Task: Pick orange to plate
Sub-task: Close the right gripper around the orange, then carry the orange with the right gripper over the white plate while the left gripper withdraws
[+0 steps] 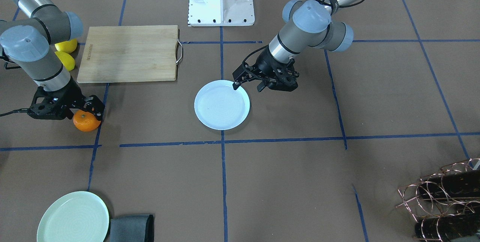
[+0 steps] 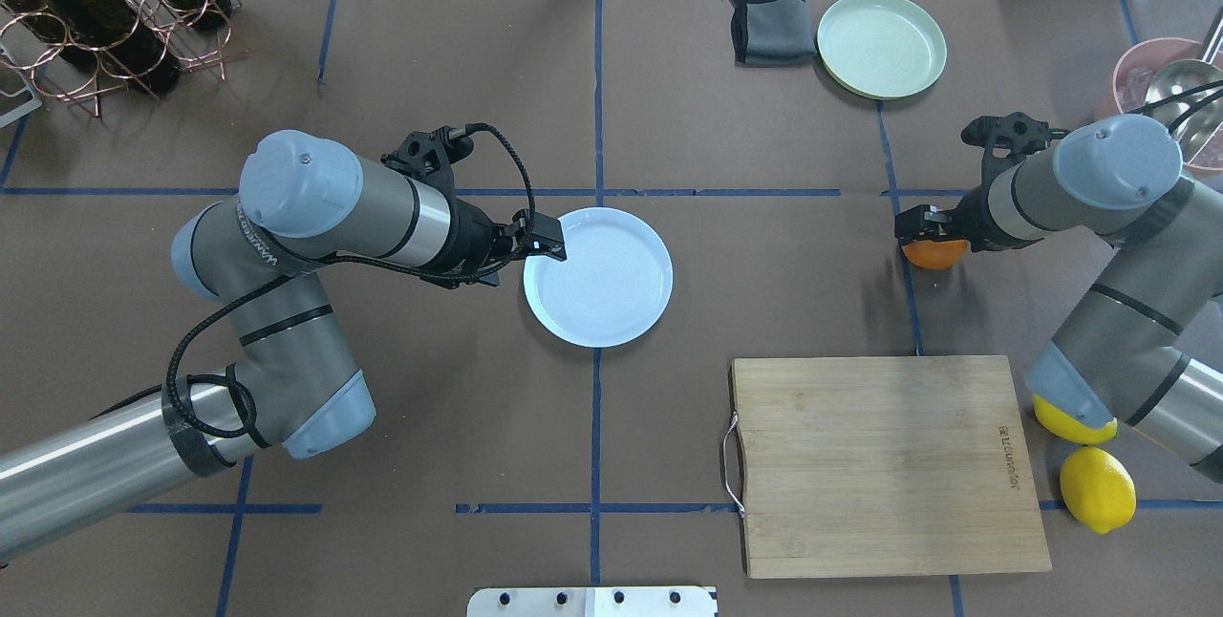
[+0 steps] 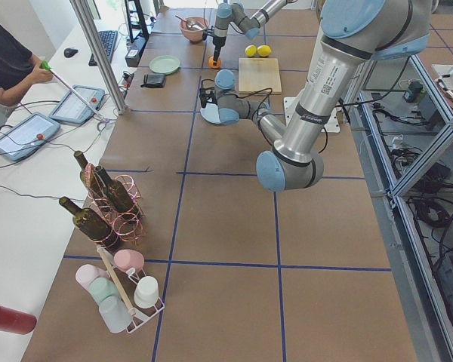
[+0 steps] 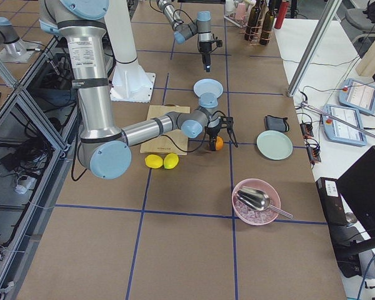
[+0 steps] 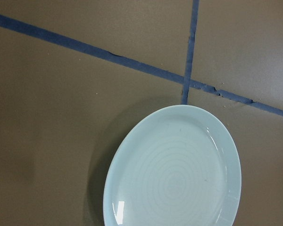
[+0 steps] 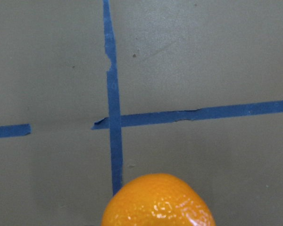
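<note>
My right gripper grabs the orange by its round middle [image 1: 85,121] next, to move it onto the pale bluish-white plate [image 1: 222,104].
The orange [image 1: 87,121] is held up above the brown table at the right arm's side, over a blue tape line, and also fills the bottom of the right wrist view [image 6: 158,202]. My right gripper [image 1: 85,111] is closed on it, holding it in the air, with a finger on either side of the fruit. The pale bluish-white plate [image 1: 222,104] lies empty at the table's middle. My left gripper [image 1: 247,86] hovers open at that plate's rim nearest the left arm, holding nothing. The left wrist view shows only the plate [image 5: 174,174] and tape lines.
A wooden cutting board [image 2: 884,464] lies near the robot's base on the right arm's side, with two yellow lemons [image 2: 1097,488] beside it. A mint-green plate [image 2: 881,44] and grey cloth [image 2: 769,25] lie at the far edge. A wire bottle rack [image 2: 105,15] stands far left, and a pink bowl [image 2: 1161,87] far right.
</note>
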Robot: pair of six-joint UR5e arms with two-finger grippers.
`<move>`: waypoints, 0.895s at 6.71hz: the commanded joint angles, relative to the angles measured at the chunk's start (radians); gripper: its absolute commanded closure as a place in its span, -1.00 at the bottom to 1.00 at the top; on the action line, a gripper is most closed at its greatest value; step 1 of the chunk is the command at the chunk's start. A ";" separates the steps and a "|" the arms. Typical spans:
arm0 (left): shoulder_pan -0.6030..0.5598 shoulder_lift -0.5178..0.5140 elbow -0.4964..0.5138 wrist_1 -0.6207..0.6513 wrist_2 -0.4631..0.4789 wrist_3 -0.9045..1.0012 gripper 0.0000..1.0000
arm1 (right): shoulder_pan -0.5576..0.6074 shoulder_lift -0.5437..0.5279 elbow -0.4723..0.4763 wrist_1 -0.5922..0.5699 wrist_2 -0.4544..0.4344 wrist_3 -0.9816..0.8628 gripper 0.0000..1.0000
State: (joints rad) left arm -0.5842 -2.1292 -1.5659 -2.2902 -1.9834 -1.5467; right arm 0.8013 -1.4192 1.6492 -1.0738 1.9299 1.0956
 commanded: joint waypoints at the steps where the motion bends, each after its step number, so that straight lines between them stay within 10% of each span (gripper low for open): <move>1: 0.001 0.000 -0.008 0.000 0.000 -0.006 -0.97 | -0.004 0.002 -0.009 0.000 -0.011 0.003 -0.11; 2: 0.001 0.002 -0.017 0.000 0.000 -0.006 -0.97 | -0.004 0.002 -0.008 0.000 -0.011 0.003 0.83; 6: -0.054 0.137 -0.280 0.002 -0.015 0.000 -0.98 | -0.107 0.309 0.054 -0.208 -0.026 0.288 1.00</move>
State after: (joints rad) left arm -0.6110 -2.0562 -1.7520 -2.2879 -1.9881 -1.5519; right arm 0.7598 -1.2447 1.7041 -1.1878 1.9210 1.2633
